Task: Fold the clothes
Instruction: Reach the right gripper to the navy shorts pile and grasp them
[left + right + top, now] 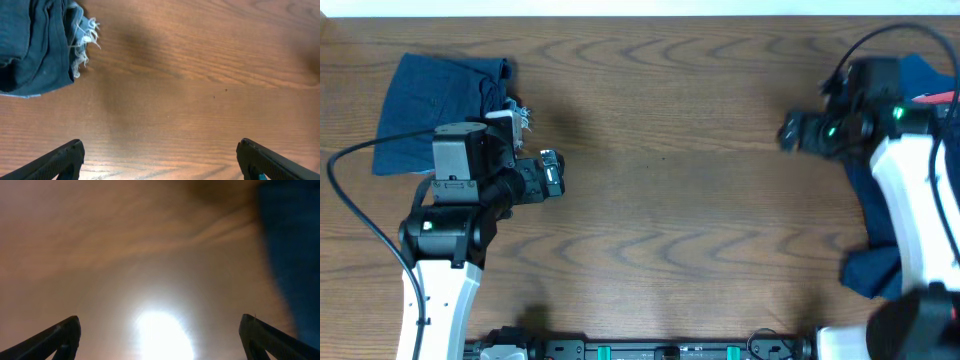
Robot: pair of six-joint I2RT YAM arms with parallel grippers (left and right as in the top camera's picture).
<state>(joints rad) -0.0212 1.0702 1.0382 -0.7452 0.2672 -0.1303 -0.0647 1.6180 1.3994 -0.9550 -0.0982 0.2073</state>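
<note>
I need to draw the clothes out for folding, so next I will grab the dark navy clothes [876,268] with my right gripper by their edge facing the empty wood.
A folded stack of blue clothes [435,98] lies at the table's far left, a frayed denim hem [523,116] sticking out of its right side. It also shows at the top left of the left wrist view [35,45]. My left gripper [552,175] is open and empty, just right of the stack, over bare wood [160,160]. A heap of dark navy clothes [876,268] with a coral-red bit [932,98] lies at the far right, partly under my right arm. My right gripper [795,132] is open and empty, left of that heap; navy cloth fills the right edge of its view [292,255].
The brown wooden table [690,200] runs between the two piles. A bright lamp glare [162,335] lies on the wood under my right gripper. Black cables loop by both arms. The arm bases stand along the front edge.
</note>
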